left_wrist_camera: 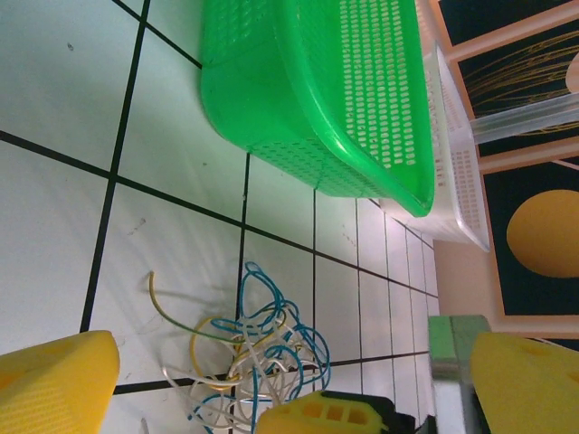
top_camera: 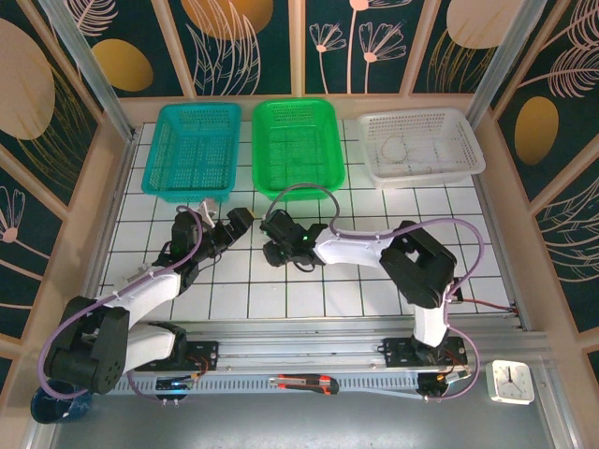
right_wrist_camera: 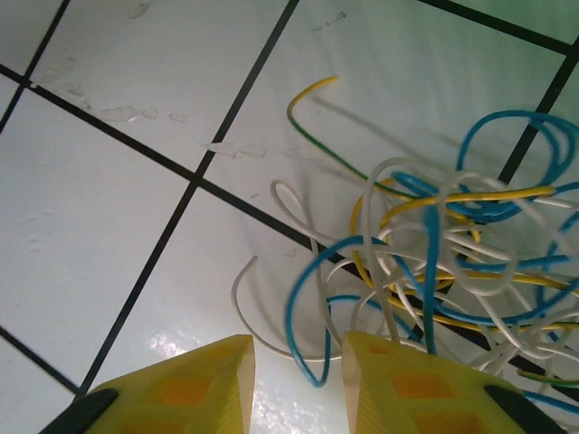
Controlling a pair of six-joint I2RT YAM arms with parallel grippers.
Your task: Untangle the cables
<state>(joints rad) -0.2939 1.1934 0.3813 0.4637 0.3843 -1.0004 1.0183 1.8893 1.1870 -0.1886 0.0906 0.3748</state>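
Next, my right gripper grabs the blue loop (right_wrist_camera: pixel 312 357) where it sticks out at the clump's edge, to pull that cable free.
The cables (left_wrist_camera: pixel 258 348) lie as one tangled clump of thin blue, white and yellow cords on the white gridded table (left_wrist_camera: pixel 54 235). In the right wrist view the same cables (right_wrist_camera: pixel 452 244) spread to the upper right of my fingers. My left gripper (left_wrist_camera: pixel 289 366) stands wide open just short of the clump, its yellow fingers (left_wrist_camera: pixel 54 384) far apart at the frame's lower corners. My right gripper (right_wrist_camera: pixel 298 380) is open with a narrow gap. A blue loop (right_wrist_camera: pixel 312 357) and a white cord end dip into that gap, unclamped. From above, the left gripper (top_camera: pixel 226 217) and right gripper (top_camera: pixel 271 241) face each other at mid-table.
Three baskets stand in a row at the back: teal (top_camera: pixel 197 150), green (top_camera: pixel 295 145) and white (top_camera: pixel 421 145). The green basket (left_wrist_camera: pixel 344 99) sits close beyond the clump. A small clock (top_camera: pixel 512 381) and a red-handled tool (top_camera: pixel 304 382) lie by the arm bases.
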